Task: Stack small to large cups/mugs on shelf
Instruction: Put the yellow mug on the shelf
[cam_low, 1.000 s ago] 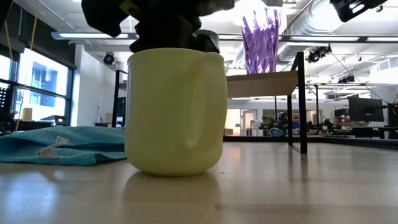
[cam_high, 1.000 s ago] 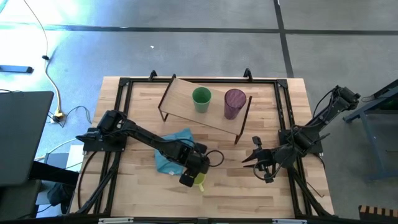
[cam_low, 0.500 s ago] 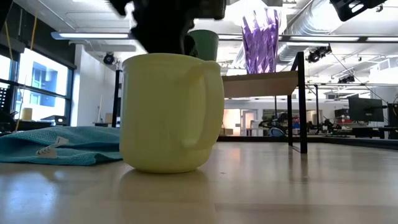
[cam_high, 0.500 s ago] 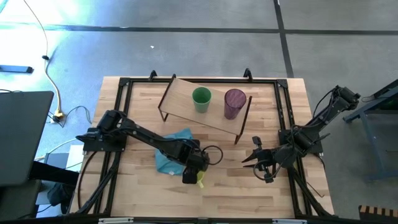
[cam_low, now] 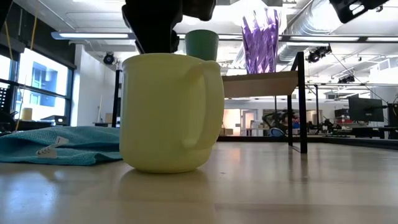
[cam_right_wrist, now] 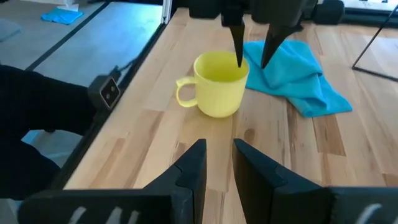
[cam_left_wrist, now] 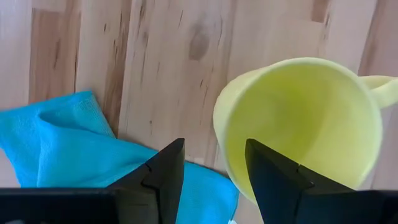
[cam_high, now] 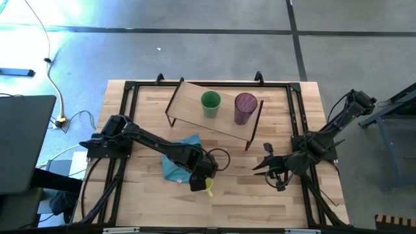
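Note:
I need my left gripper to grip the yellow mug next by its rim (cam_left_wrist: 223, 140) opposite the handle, to set it on the shelf beside the green cup.
The yellow mug (cam_high: 208, 187) stands upright on the tabletop near the front edge, its handle (cam_low: 202, 102) to one side. My left gripper (cam_left_wrist: 214, 146) is open above it and points down. One finger is over the mug's inside and the other outside, over the light blue cloth (cam_high: 181, 159). The green cup (cam_high: 210, 103) and the purple tumbler (cam_high: 245, 108) stand upright on the shelf (cam_high: 195, 114). My right gripper (cam_high: 265, 166) is nearly shut and empty, right of the mug. My left gripper comes from above with its fingers (cam_right_wrist: 239, 53) on either side of the mug's wall (cam_left_wrist: 221, 134) on the cloth side, at the rim. I cannot tell whether they touch it. The mug stands with its base on the table.
The blue cloth (cam_low: 62, 146) lies crumpled just left of and behind the mug. The shelf's thin dark legs (cam_low: 301, 102) stand on the table's far half. A black frame (cam_high: 127, 88) runs round the tabletop. Bare wood lies between the mug and my right gripper.
My left gripper has moved a little toward the table's far edge and up, from low around the mug's top to just above its rim. The mug has slid a little along the table early in that second and has stood still since.

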Controlling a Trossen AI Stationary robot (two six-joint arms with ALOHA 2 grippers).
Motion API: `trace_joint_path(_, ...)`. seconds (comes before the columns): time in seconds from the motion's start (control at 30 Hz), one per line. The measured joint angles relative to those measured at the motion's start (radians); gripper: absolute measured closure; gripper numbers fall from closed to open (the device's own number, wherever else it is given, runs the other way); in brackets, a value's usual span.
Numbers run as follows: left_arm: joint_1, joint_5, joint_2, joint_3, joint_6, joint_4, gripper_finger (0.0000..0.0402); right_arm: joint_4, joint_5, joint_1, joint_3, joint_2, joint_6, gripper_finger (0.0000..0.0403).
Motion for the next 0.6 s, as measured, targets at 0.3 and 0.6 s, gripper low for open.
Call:
trace_joint_path(0.3, 0.0, 0.081, 0.001, -0.002, -0.035, 0.006, 0.0243, 0.163, -0.001, 0.0, -0.138, 0.0, 0.027, 0.0336)
trace_joint_path(0.6, 0.0, 0.087, 0.008, -0.003, -0.081, 0.041, 0.0243, 0.192, -0.001, 0.0, -0.149, -0.003, 0.007, 0.0336)
